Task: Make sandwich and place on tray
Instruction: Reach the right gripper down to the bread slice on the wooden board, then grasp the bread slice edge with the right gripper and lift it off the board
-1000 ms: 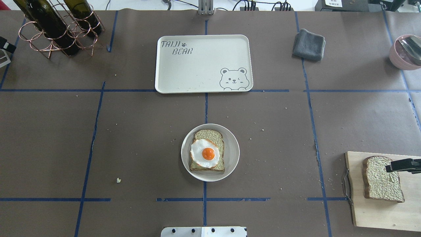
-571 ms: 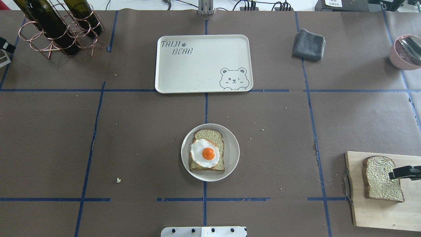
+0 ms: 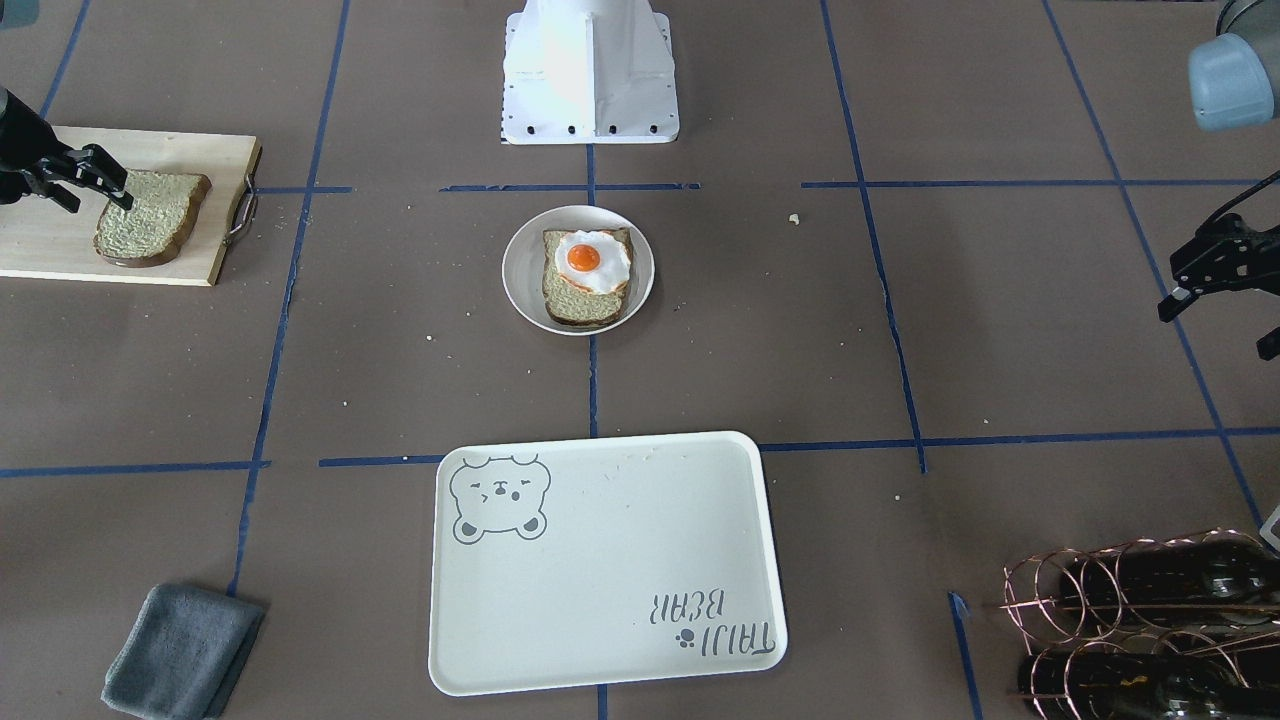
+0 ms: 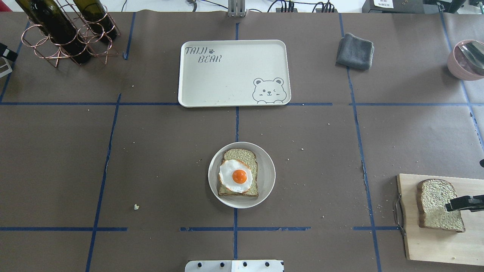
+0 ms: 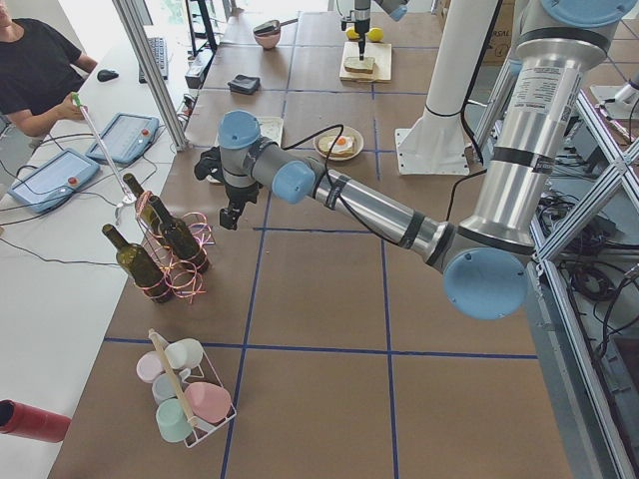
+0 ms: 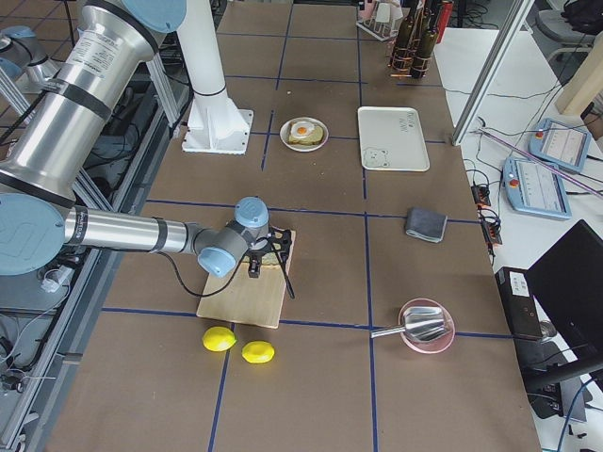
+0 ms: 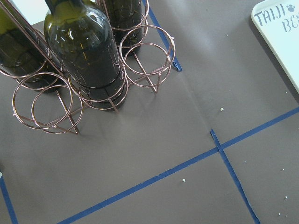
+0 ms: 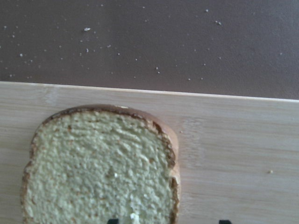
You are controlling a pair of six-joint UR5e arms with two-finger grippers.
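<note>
My right gripper should pick up the bread slice by its crust edge (image 3: 106, 221) next, to put it on top of the fried egg (image 3: 590, 260) and finish the sandwich.
One bread slice (image 4: 438, 204) lies flat on the wooden cutting board (image 4: 435, 241) at the right. My right gripper (image 3: 98, 205) hovers over that slice's outer edge, open; the right wrist view shows its two fingertips (image 8: 112, 220) apart, one over the bread (image 8: 98, 168), one over the board. The other bread slice (image 4: 249, 158) lies on a round white plate (image 4: 266, 177) with the fried egg (image 4: 236, 176) on top. The cream bear tray (image 4: 234, 73) sits beyond the plate with nothing on it. My left gripper (image 3: 1218, 332) hangs open and holds nothing at the far left, near the bottle rack.
A copper rack with wine bottles (image 4: 64, 30) stands at the back left. A folded grey cloth (image 4: 355, 51) and a pink bowl with a spoon (image 4: 467, 60) are at the back right. Two lemons (image 6: 238, 346) lie beyond the cutting board.
My right gripper has slid across the bread slice on the board, towards the robot's side. The slice, the plate and the left arm have not moved.
</note>
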